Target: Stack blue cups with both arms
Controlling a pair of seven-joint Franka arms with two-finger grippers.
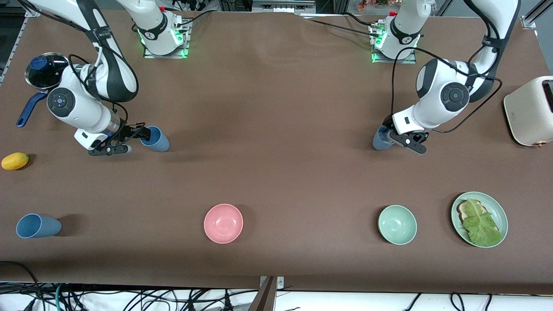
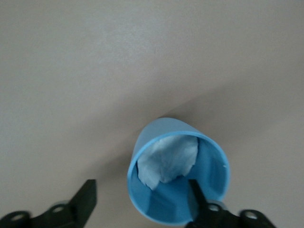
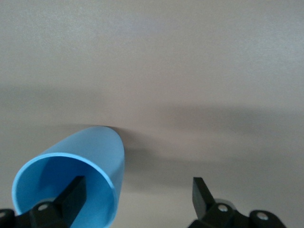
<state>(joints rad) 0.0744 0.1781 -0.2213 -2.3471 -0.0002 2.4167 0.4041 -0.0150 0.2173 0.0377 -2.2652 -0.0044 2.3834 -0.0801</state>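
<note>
My right gripper next needs to pinch the blue cup by its thin rim, because the cup's round opening is about as wide as my open fingers.
One blue cup is at the right arm's end of the table, its mouth toward my right gripper. That gripper is open: one finger is inside the cup and the other is outside. A greyer blue cup is at the left arm's end, partly hidden by my left gripper. That gripper is open: one finger is inside the cup and the other is outside. Something pale shows inside this cup. A third blue cup lies on its side nearer the front camera.
A black pot with a blue handle and a yellow fruit are at the right arm's end. A pink bowl, a green bowl and a green plate with toast and lettuce stand nearer the front camera. A cream toaster is at the left arm's end.
</note>
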